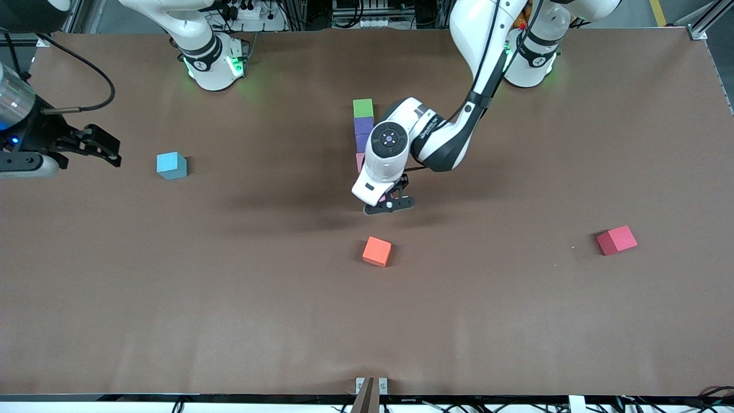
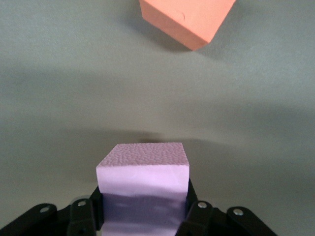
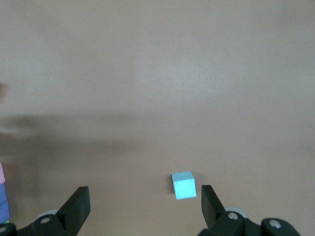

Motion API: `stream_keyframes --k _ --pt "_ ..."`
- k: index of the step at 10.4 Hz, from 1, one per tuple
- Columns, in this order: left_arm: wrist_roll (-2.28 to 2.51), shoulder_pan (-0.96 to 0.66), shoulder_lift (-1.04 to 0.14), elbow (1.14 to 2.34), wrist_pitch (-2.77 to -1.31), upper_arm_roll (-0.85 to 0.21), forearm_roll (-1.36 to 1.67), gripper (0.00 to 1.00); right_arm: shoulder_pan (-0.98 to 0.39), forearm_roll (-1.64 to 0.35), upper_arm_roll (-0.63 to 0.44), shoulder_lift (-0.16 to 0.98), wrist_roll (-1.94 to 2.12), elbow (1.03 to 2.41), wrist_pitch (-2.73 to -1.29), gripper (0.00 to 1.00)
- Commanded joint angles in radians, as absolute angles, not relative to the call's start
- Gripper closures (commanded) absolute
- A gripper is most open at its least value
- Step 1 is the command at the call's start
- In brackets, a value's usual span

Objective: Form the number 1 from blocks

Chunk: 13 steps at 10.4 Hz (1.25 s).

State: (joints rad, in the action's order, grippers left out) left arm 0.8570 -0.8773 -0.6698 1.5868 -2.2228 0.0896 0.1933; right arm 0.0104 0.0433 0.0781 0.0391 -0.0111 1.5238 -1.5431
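Note:
The light pink block hangs aside from the line's end (image 1: 359, 161) in the front view, so my left gripper next needs to move it about 5 cm toward that end and lower it about 4 cm before releasing it.
A line of blocks runs down the middle of the table: green (image 1: 363, 107), purple (image 1: 363, 125), a second purple (image 1: 360, 142) and a light pink one (image 1: 359, 162), the last two partly hidden by the left arm. My left gripper (image 1: 390, 205) (image 2: 143, 209) is shut on another light pink block (image 2: 142, 169), low over the table between the line's end and the orange cube. I cannot tell whether this block touches the table. My right gripper (image 1: 97, 146) (image 3: 142, 206) waits open and empty at the right arm's end of the table.
An orange cube (image 1: 377, 251) (image 2: 187, 22) lies just nearer the front camera than the left gripper. A red cube (image 1: 616, 240) sits toward the left arm's end. A light-blue cube (image 1: 171, 165) (image 3: 184, 185) rests close to the right gripper.

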Motion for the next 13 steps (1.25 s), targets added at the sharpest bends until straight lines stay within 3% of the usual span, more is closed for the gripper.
stream_keyframes --k 1,13 --pt "0.833 -0.897 -0.692 1.563 -2.214 0.100 0.207 1.00 0.057 0.051 0.089 0.051 0.028 1.505 -1.519 0.00" --pt "0.821 -0.923 -0.741 1.565 -2.267 0.080 0.204 1.00 0.048 0.055 0.057 0.058 0.091 1.465 -1.425 0.00"
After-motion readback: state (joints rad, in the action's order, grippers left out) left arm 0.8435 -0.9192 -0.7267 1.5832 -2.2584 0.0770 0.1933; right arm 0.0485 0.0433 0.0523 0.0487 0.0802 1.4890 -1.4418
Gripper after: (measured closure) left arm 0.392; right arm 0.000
